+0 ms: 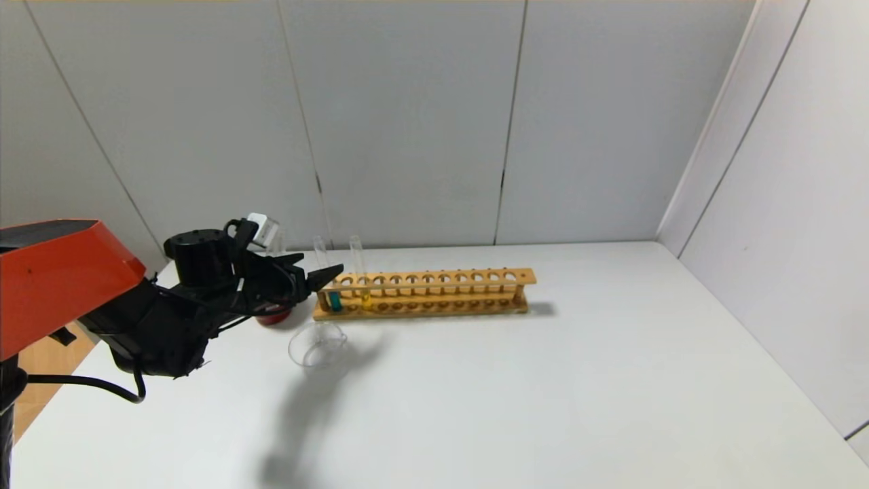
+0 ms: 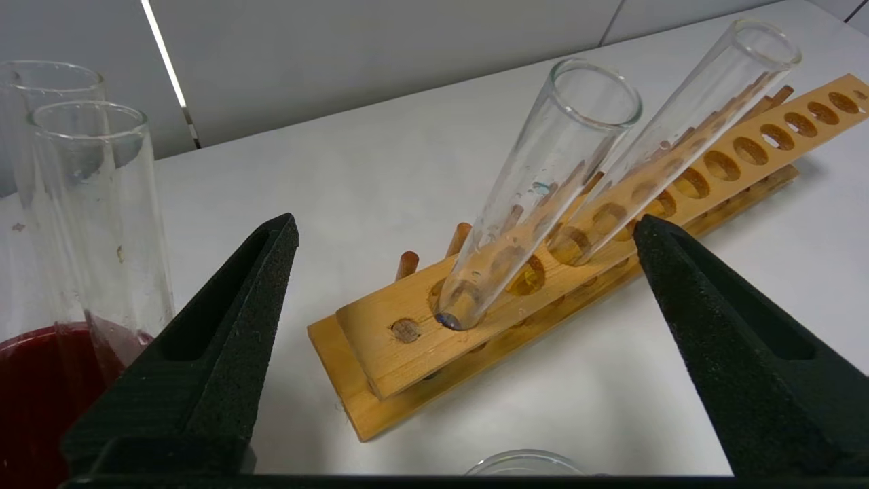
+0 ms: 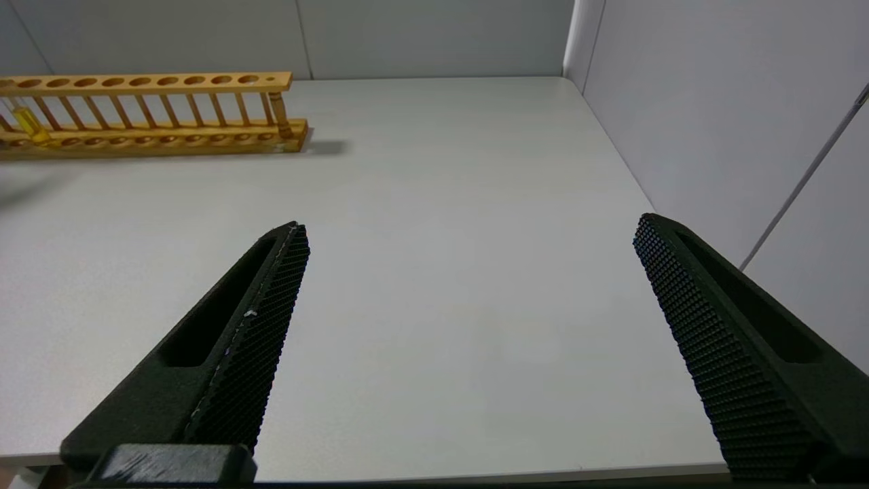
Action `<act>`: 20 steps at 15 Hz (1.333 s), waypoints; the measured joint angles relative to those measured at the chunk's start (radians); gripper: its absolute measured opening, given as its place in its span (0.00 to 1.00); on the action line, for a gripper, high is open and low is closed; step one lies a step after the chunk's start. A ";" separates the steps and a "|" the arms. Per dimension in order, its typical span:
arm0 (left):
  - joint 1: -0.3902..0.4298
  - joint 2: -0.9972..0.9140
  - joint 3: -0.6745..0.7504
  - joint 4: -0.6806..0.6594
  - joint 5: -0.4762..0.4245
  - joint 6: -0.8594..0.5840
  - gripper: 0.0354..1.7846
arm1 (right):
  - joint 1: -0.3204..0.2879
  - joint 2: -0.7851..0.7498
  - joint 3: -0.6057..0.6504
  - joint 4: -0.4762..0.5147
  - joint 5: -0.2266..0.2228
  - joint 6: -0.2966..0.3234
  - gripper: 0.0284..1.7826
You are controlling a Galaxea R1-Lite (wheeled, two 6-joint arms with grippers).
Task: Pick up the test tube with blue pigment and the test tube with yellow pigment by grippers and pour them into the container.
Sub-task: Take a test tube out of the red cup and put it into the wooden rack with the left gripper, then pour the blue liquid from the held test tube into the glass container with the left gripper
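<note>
The wooden rack closes around the lower half of the blue test tube. My left gripper needs to grab the test tube next by its bare upper glass (image 1: 322, 257) (image 2: 558, 142).
The test tube with blue pigment (image 1: 334, 299) stands in the left end hole of the wooden rack (image 1: 434, 292). The test tube with yellow pigment (image 1: 366, 297) stands two holes to its right. My left gripper (image 1: 319, 266) is open and empty, raised just left of the rack, close to the blue tube's upper part. In the left wrist view the blue tube (image 2: 536, 197) and the yellow tube (image 2: 679, 142) rise between the spread fingers of the left gripper (image 2: 467, 221), beyond their tips. The clear glass container (image 1: 318, 345) sits in front of the rack's left end. My right gripper (image 3: 470, 224) is open and empty over bare table.
A dark red cup (image 1: 275, 314) holding two empty glass tubes (image 2: 88, 204) stands left of the rack, under my left wrist. The container's rim (image 2: 523, 465) shows just below the left gripper. The rack's right end (image 3: 271, 109) lies far from the right gripper. Walls close the back and right.
</note>
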 joint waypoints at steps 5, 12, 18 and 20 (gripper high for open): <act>-0.010 0.005 -0.005 0.000 -0.002 0.000 0.64 | 0.000 0.000 0.000 0.000 0.000 0.000 0.98; -0.036 0.013 -0.014 -0.001 0.008 0.000 0.16 | 0.000 0.000 0.000 0.000 0.000 0.000 0.98; -0.036 -0.019 -0.045 0.028 0.010 -0.001 0.16 | 0.000 0.000 0.000 0.000 0.000 0.000 0.98; -0.037 -0.063 -0.095 0.110 0.012 -0.001 0.16 | 0.000 0.000 0.000 0.000 0.000 0.000 0.98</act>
